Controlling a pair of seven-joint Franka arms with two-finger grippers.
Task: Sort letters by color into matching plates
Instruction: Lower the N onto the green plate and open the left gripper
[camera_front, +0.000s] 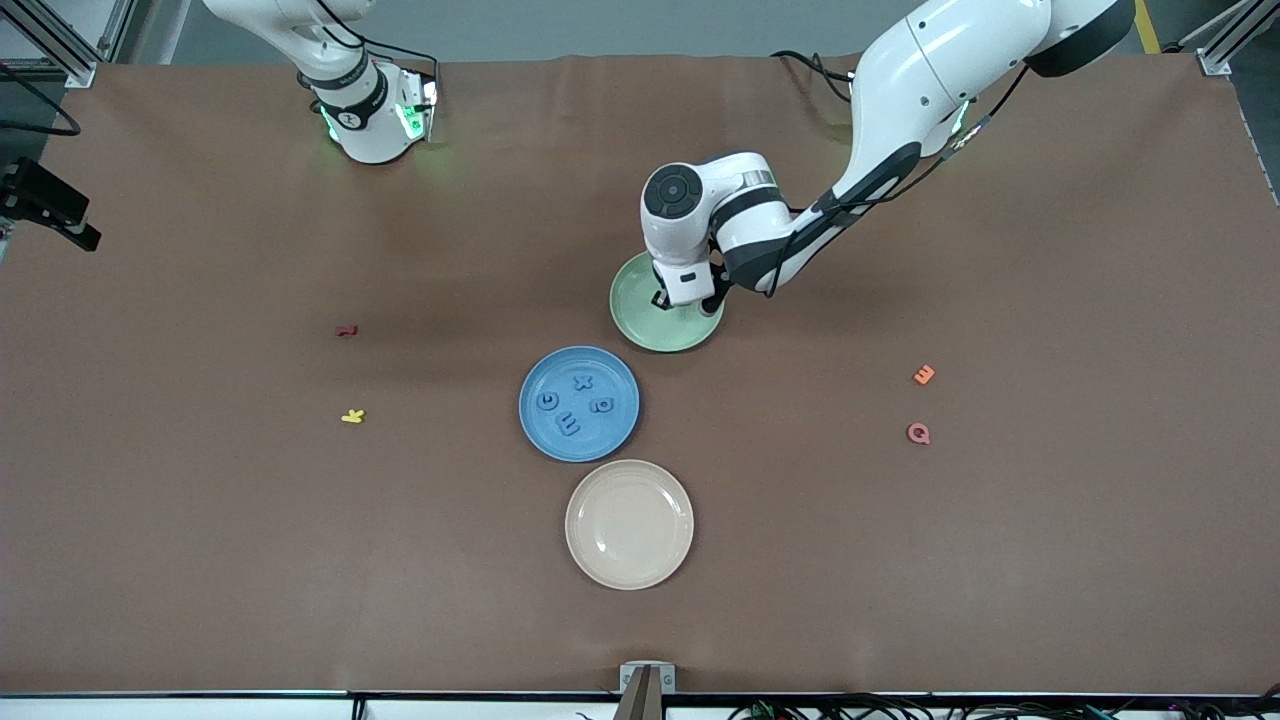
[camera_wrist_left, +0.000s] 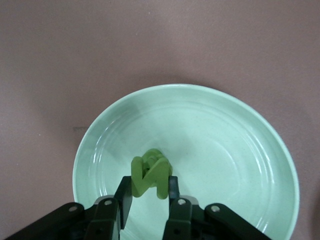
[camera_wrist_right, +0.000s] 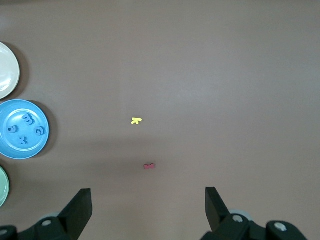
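The green letter (camera_wrist_left: 149, 175) hangs low inside the pale green plate's rim and would rest there, so my left gripper should open its fingers.
My left gripper (camera_front: 690, 300) is low over the pale green plate (camera_front: 630, 322), shut on a green letter (camera_wrist_left: 149, 175) that stands upright between its fingers (camera_wrist_left: 173, 187). In the left wrist view the green plate (camera_wrist_left: 230, 145) shows no other letter in it. Whether the held letter touches the plate I cannot tell. The blue plate (camera_front: 533, 425) lies nearer the front camera and holds several blue letters (camera_front: 566, 424). My right gripper (camera_wrist_right: 147, 200) waits high at its own end of the table, open, with nothing between its fingers.
A cream plate (camera_front: 629, 560) lies nearest the front camera. A red letter (camera_front: 346, 330) and a yellow letter (camera_front: 352, 416) lie toward the right arm's end. An orange letter (camera_front: 924, 375) and a pink letter (camera_front: 918, 433) lie toward the left arm's end.
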